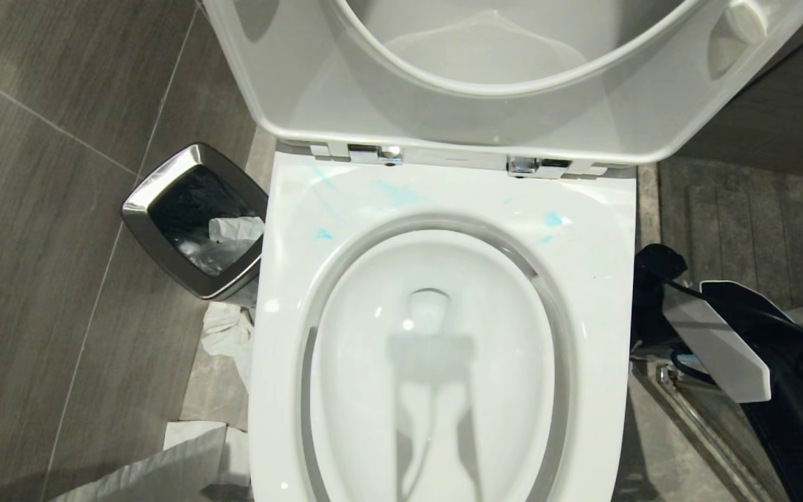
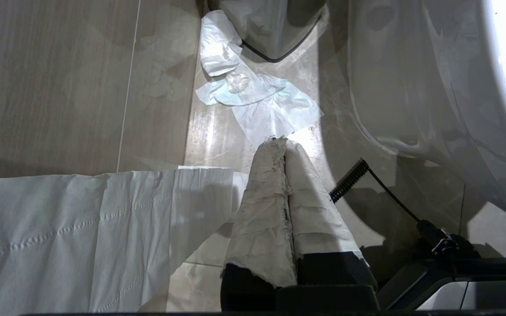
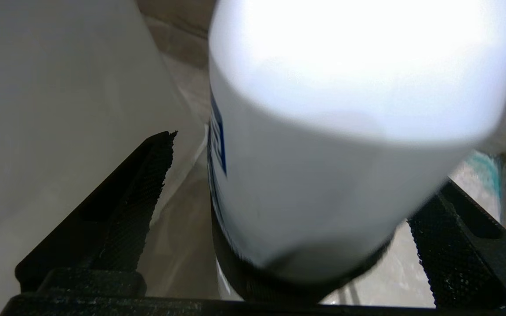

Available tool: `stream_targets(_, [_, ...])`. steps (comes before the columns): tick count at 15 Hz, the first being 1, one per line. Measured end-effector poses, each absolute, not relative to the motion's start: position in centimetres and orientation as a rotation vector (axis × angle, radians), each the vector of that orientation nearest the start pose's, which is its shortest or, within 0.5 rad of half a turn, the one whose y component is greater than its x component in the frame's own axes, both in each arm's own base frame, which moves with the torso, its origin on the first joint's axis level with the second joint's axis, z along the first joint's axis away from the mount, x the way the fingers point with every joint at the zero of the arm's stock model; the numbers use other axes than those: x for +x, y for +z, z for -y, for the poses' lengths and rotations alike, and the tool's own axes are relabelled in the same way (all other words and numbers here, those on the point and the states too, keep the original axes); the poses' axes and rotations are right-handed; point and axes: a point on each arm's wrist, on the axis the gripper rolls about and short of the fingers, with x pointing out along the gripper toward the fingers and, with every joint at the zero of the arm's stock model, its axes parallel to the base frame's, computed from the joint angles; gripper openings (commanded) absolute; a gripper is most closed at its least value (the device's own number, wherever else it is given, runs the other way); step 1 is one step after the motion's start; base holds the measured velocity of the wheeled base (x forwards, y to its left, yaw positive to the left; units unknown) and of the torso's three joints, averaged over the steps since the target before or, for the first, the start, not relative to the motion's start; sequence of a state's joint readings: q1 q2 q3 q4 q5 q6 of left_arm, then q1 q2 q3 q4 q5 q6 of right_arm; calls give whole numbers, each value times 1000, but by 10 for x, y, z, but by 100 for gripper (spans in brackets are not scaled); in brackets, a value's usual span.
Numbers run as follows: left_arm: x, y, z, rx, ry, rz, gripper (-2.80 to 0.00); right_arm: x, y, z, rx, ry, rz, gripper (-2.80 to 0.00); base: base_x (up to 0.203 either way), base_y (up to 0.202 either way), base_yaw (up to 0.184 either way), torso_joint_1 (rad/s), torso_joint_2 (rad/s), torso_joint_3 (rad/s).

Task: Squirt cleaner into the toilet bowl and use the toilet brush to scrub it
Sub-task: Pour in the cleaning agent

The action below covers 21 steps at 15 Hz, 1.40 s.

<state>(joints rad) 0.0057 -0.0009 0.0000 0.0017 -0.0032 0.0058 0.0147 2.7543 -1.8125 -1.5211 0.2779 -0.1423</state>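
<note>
My right gripper grabs the white container by its labeled body next, to squirt cleaner into the toilet bowl.
The white toilet bowl fills the middle of the head view, lid and seat raised. Pale blue cleaner smears its back rim. Low beside the bowl's right side reaches my right arm. In the right wrist view my right gripper is open around a white round container with a blue label edge and a black band; a gap shows at one finger. Down by the floor left of the toilet, my left gripper is shut and empty, its fingers wrapped in white. The toilet brush's white handle is in view past my right arm.
A square steel-rimmed bin with a black liner stands left of the toilet. Crumpled tissue and a paper sheet lie on the floor there. A ribbed grey mat lies to the right.
</note>
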Motion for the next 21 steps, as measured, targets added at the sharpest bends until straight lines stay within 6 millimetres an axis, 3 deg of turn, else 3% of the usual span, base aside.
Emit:
stream_targets(3, [-23,75,0,5,3,-1,-280,528,77,-15,-215,240,623,0,0,0,0,0,0,0])
stream_targets(4, [-23,75,0,5,3,-1,-280,529,79,-15,-216,239,632,-182,0,0,0,0,0,0])
stream_targets(5, [-23,75,0,5,3,-1,-280,529,79,-15,-216,237,638,-280,0,0,0,0,0,0])
stream_targets(15, [-23,75,0,6,3,-1,-280,531,80,-13,-195,170,642,-280,0,0,0,0,0,0])
stream_targets(21, [-23,75,0,5,2,-1,-280,524,113,-1,-201,132,694,-280,0,0,0,0,0,0])
